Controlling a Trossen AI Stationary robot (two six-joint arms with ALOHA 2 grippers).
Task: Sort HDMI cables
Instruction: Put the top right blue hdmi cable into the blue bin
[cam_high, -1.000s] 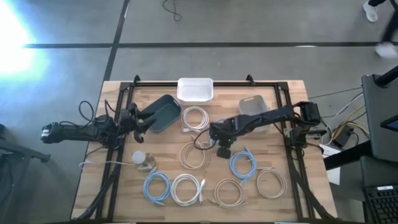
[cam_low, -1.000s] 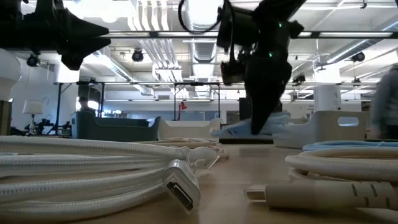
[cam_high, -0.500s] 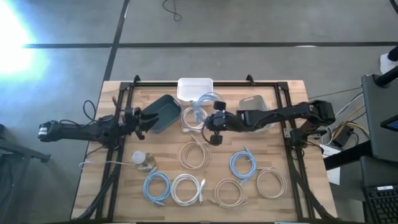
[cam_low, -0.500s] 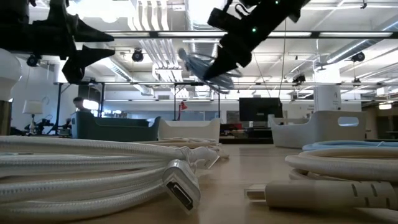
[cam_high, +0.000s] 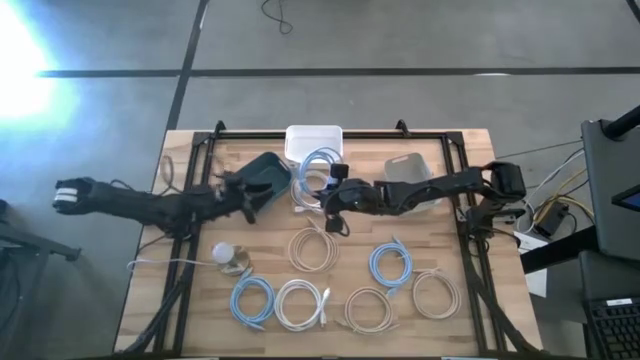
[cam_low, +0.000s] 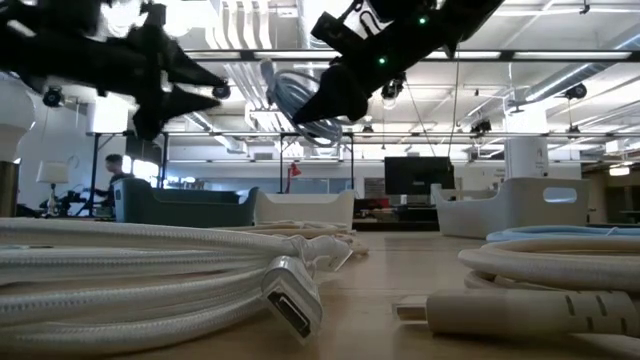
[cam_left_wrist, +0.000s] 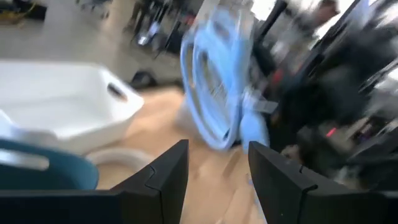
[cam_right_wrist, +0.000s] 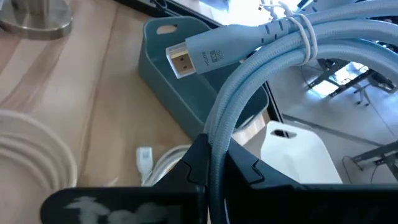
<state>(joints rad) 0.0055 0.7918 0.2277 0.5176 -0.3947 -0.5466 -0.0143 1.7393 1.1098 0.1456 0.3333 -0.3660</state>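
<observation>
Next, my left gripper grabs the light blue coil by its plug end (cam_left_wrist: 252, 126) to sort it into the teal bin (cam_left_wrist: 53, 171).
My right gripper (cam_high: 328, 192) is shut on a light blue HDMI cable coil (cam_high: 319, 165), high above the table between the dark teal bin (cam_high: 265, 176) and the white bin (cam_high: 314, 143). The low view shows that coil (cam_low: 290, 98) in the air beside the right gripper (cam_low: 328, 92). My left gripper (cam_high: 246, 203) hovers open near the teal bin and faces the coil (cam_left_wrist: 214, 87). Several other coils lie flat on the table: white (cam_high: 314, 190), beige (cam_high: 312, 248), light blue (cam_high: 392, 263), light blue (cam_high: 252, 300). My right gripper pinches the bundled strands of the light blue coil at one side of its loop (cam_right_wrist: 219, 146), between the two fingers. The coil is lifted clear of the table and stands on edge beyond the fingertips. Its plug (cam_right_wrist: 198, 55) sticks out free at the far side.
A grey bin (cam_high: 408, 170) stands right of the white bin. A small white knob on a tan base (cam_high: 228, 258) sits near the table's left side. More coils fill the near half: white (cam_high: 300, 303), beige (cam_high: 368, 308), beige (cam_high: 435, 292). A black frame (cam_high: 330, 133) borders the table.
My right gripper has risen from the table's middle with the light blue coil, lifting it clear, and carried it toward the far-left, toward the teal and white bins. My left gripper has reached a little rightward at the teal bin, toward the coil.
</observation>
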